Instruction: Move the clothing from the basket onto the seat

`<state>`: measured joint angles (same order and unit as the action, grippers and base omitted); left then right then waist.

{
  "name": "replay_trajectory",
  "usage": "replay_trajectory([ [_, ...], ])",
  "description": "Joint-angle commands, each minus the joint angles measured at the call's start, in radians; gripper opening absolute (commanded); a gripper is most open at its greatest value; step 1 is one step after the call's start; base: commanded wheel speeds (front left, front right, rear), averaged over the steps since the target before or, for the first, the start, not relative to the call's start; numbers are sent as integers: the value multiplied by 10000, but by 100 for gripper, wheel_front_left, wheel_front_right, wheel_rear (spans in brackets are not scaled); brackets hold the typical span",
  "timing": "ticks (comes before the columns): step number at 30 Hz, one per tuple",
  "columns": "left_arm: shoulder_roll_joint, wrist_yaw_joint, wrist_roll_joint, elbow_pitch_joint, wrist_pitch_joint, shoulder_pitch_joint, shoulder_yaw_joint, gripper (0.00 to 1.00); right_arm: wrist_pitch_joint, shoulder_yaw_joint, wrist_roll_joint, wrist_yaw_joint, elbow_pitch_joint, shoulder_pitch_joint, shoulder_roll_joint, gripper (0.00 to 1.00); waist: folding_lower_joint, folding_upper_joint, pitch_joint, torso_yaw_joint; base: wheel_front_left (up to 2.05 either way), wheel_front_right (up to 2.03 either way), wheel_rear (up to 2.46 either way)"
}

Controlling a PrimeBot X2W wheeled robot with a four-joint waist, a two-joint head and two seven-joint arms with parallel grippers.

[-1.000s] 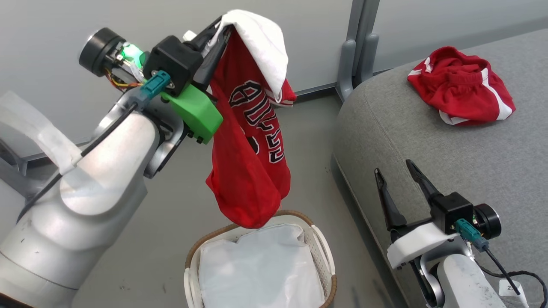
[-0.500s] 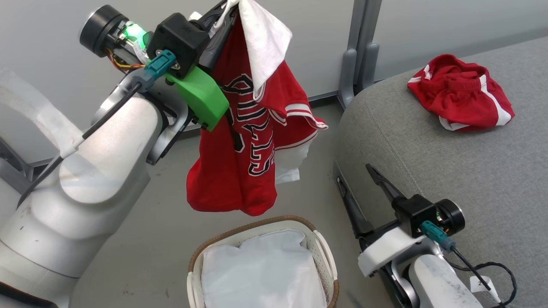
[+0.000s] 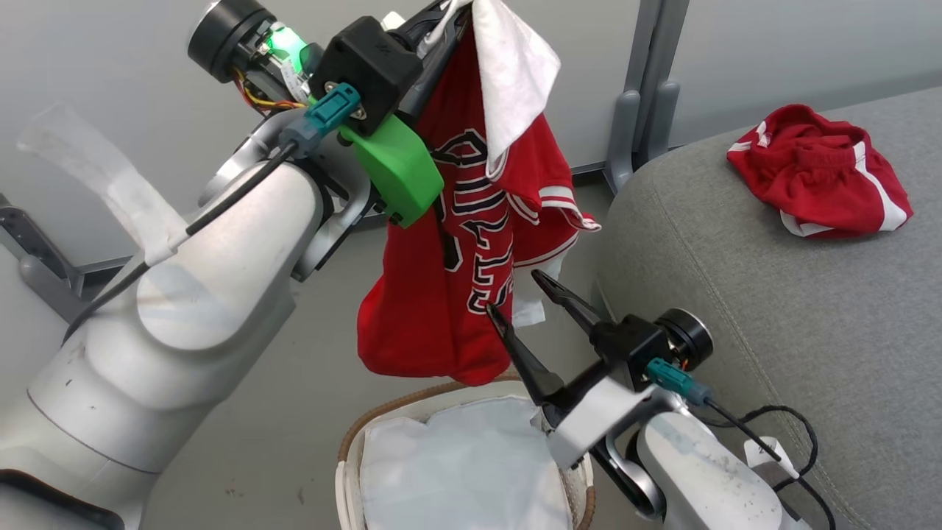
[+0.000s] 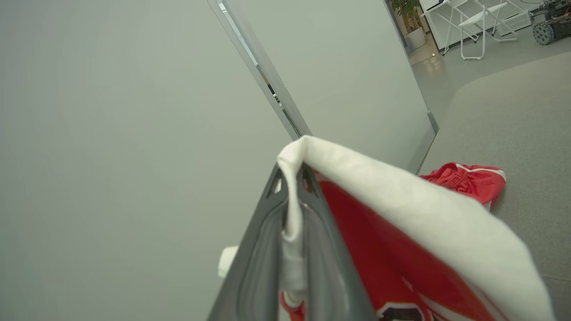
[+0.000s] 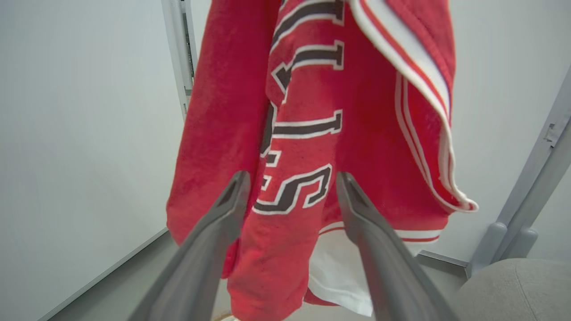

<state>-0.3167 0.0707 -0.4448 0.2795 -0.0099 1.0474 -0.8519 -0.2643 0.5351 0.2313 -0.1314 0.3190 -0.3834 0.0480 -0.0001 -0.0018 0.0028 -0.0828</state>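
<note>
My right gripper will next grab the red jersey by its lettered fold (image 3: 486, 269), so it can carry the jersey onto the seat (image 3: 736, 294).
A red jersey (image 3: 441, 294) with black-and-white lettering and a white lining hangs clear above the basket (image 3: 383, 416). My left gripper (image 3: 449, 9) is shut on its white top fold; the left wrist view shows the fabric pinched between the fingers of my left gripper (image 4: 292, 171). My right gripper (image 3: 513, 291) is open, its tips at the jersey's lower right edge. In the right wrist view the lettered cloth (image 5: 303, 133) hangs just beyond my right gripper (image 5: 292, 176). A second red garment (image 3: 820, 169) lies crumpled on the grey seat (image 3: 736, 294).
A glossy white liner (image 3: 456, 471) lies in the basket. A grey partition post (image 3: 647, 88) stands between the hanging jersey and the seat's corner. Grey floor lies to the left of the basket. A black cable (image 3: 780, 427) trails from my right wrist.
My right gripper has swung left from beside the seat to the jersey's lower edge. The jersey has unfolded and hangs wider. The head camera has shifted too.
</note>
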Motion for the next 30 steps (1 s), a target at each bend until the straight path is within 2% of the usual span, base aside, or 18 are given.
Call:
replay_trajectory([
  [1, 86, 0, 7, -92, 36, 205, -42, 0, -3, 69, 154, 14, 10, -205, 44, 100, 1, 18, 10, 43, 0, 0, 0],
  [9, 426, 68, -55, -700, 118, 337, -317, 0, -3, -394, -310, 14, 585, -1044, 33, 100, 1, 18, 55, 290, 0, 0, 0],
  [16, 775, 34, -191, -1230, 249, 376, -496, 0, -3, -245, -206, 14, 1492, -1736, 38, 100, 1, 18, 95, 564, 0, 0, 0],
  [19, 775, -24, -260, -1274, 257, 319, -471, 0, -1, -92, -81, 14, 1751, -2016, 33, 14, 1, 18, 126, 642, 0, 0, 0],
  [20, 741, -38, -293, -1250, 256, 279, -453, 0, -1, -23, -32, 14, 1783, -2064, 38, 0, 1, 18, 135, 655, 0, 0, 0],
  [30, 265, -319, -748, -362, 48, -319, -40, 0, -1, 71, 137, 14, 1361, -1886, 44, 0, 1, 18, 370, 514, 0, 0, 0],
])
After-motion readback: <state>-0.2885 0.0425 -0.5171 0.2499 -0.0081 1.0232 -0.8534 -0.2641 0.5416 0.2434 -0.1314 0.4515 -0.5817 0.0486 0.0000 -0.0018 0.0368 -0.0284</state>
